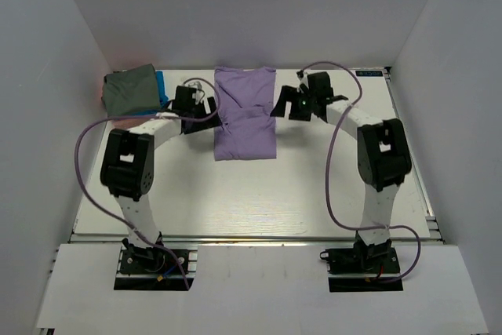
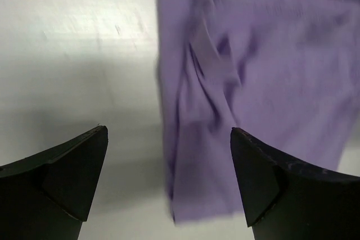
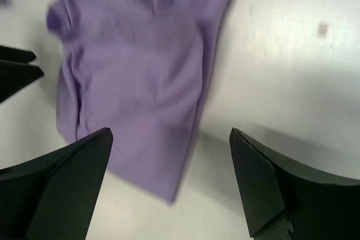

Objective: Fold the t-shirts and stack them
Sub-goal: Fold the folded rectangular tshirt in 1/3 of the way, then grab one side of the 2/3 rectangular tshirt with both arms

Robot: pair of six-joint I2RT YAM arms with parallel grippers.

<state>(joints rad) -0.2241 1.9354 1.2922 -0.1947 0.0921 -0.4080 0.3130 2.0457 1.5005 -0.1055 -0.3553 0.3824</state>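
I should next grab the lavender-purple shirt's near-end corner (image 1: 218, 158) (image 2: 180, 213) with my left gripper to fold the shirt, and leave the shirt's other corner for my right gripper.
The lavender-purple shirt (image 1: 245, 113) lies folded into a long strip at the table's middle back. It also shows in the left wrist view (image 2: 253, 71) and in the right wrist view (image 3: 140, 71). My left gripper (image 1: 205, 107) is open and empty, just left of the strip's left edge. My right gripper (image 1: 284, 106) is open and empty, just right of the strip's right edge. A stack of folded shirts sits at the back left: olive-grey (image 1: 129, 89) on top, bright blue (image 1: 161, 86) showing at its right side, salmon-pink (image 1: 105, 92) at its left edge.
White walls close in the table (image 1: 314, 186) on the left, back and right. Purple cables loop from both arms over the table sides. The left gripper's fingertips (image 3: 17, 71) show at the left edge of the right wrist view.
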